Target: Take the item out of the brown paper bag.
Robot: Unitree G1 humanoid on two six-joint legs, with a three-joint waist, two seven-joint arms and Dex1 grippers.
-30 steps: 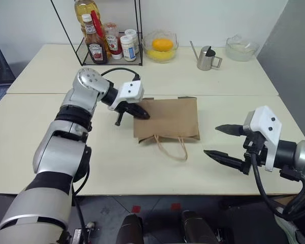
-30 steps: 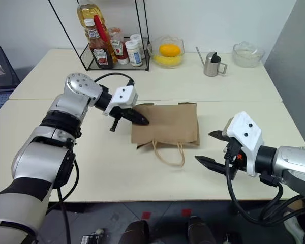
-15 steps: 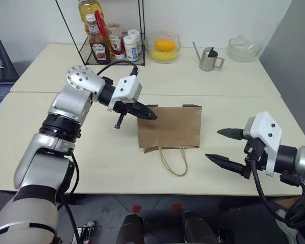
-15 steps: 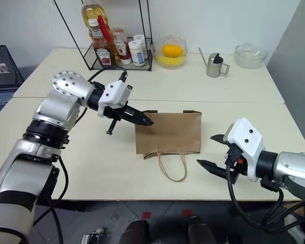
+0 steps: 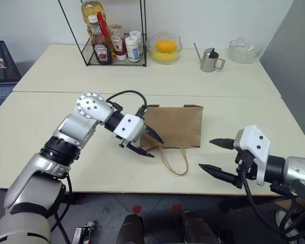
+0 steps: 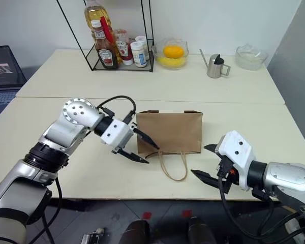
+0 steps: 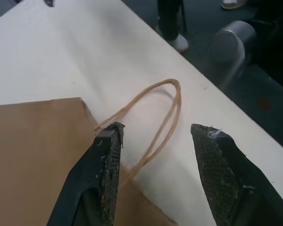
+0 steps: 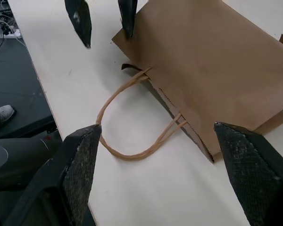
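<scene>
The paper bag [image 5: 175,124] lies flat and only its cords loop free past the bag's opening, so my left gripper will grab the bag by its upper cord handle [image 5: 179,174] next.
The brown paper bag [image 5: 175,124] lies flat on the table, its mouth and two cord handles [image 5: 175,162] toward the near edge. My left gripper [image 5: 151,146] is open at the bag's near left corner, one finger over the paper, the other over the table. In the left wrist view the handles [image 7: 155,117] run between its fingers [image 7: 106,160], beside the bag [image 7: 33,155]. My right gripper [image 5: 207,153] hangs open just right of the bag's near right corner, touching nothing. From the right wrist, the bag [image 8: 207,61] and handles [image 8: 132,117] lie ahead. The item is hidden.
At the table's back stand a wire rack [image 5: 112,51] with a ketchup bottle [image 5: 98,40] and jars, a glass bowl of fruit [image 5: 164,48], a metal pitcher [image 5: 209,58] and an empty glass bowl [image 5: 244,50]. The table's front edge runs just below both grippers.
My left gripper, shut at the bag's far left corner before, has pulled back to the near left corner, rolled and opened. The bag now lies straighter. The right gripper sank slightly.
</scene>
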